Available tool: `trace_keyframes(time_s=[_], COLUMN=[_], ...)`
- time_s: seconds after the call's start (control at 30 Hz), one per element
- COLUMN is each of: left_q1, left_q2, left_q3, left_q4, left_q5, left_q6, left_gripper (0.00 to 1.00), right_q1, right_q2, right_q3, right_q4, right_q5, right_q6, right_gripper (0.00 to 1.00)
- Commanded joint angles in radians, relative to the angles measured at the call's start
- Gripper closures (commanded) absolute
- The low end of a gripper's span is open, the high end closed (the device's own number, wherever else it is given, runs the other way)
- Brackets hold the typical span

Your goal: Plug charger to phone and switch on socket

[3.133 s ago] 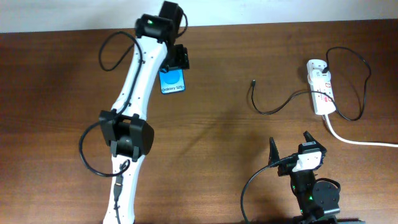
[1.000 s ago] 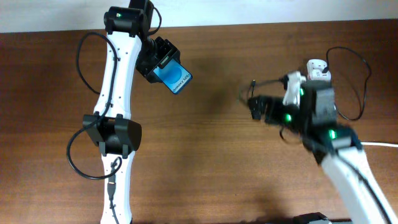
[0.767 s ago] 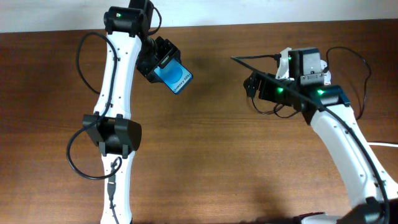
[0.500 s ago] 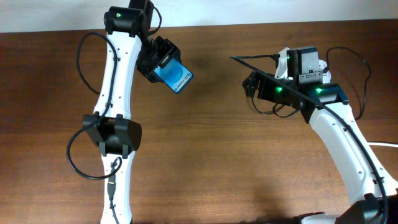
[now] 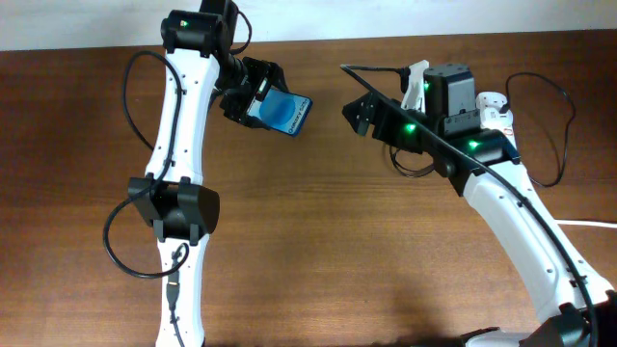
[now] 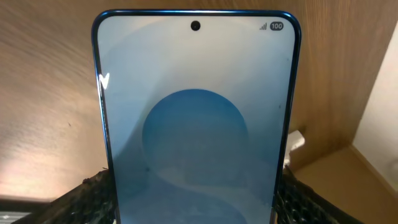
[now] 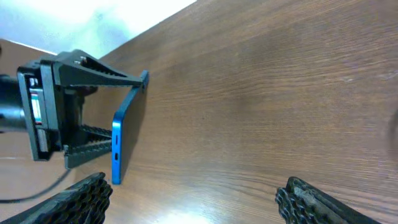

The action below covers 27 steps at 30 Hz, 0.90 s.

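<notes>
I should next grab the phone's loose end [image 5: 301, 117] [image 7: 117, 149] across its screen and back with my right gripper. Then my left gripper can re-grip to plug in the charger.
My left gripper [image 5: 258, 98] is shut on the phone [image 5: 288, 112] and holds it above the table, its free end turned right. In the left wrist view the blue-screened phone [image 6: 196, 124] fills the frame between the fingers [image 6: 93, 199]. My right gripper [image 5: 360, 109] hangs open a short way right of the phone. The right wrist view shows the phone [image 7: 116, 146] edge-on, with nothing in the right gripper [image 7: 202, 205]. The socket [image 5: 494, 101] lies at the far right, partly under the right arm. The charger [image 5: 569, 120] loops beside it, its plug tip hidden.
A thick white cord [image 5: 578, 223] runs from the socket off the right edge. The left arm [image 5: 183, 145] stretches along the table's left side and the right arm [image 5: 511, 212] crosses the right half. The brown table [image 5: 318, 251] ends at a pale wall at the back.
The right arm has come forward from the table's near edge toward the phone, gripper still open. The left gripper has turned the phone a little farther right.
</notes>
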Motion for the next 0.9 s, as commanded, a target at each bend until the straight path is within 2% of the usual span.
trace_keyframes(time_s=[0.0, 0.13, 0.4, 0.63, 0.87], left_q1=[0.002, 0.002, 0.019, 0.023, -0.051], left_q2=[-0.007, -0.007, -0.007, -0.007, -0.007], left_q3=[0.029, 0.029, 0.029, 0.029, 0.029], left_q4=[-0.002, -0.002, -0.002, -0.002, -0.002], left_q5=[0.139, 0.281, 0.474, 0.453, 0.179], left_q6=[-0.027, -0.027, 0.009, 0.012, -0.010], left_gripper=[1.00, 1.00, 1.00, 1.00, 1.00], right_q1=[0.003, -0.001, -0.033, -0.056, 0.026], right_q2=[-0.002, -0.002, -0.002, -0.002, 0.015], right_q3=[0.021, 0.020, 0.020, 0.020, 0.020], right_q4=[0.004, -0.024, -0.042, -0.044, -0.008], right_q5=[0.020, 0.056, 0.079, 0.038, 0.028], right_q6=[0.056, 0.071, 0.071, 0.069, 0.058], right_gripper=[0.09, 0.09, 0.09, 0.09, 0.09])
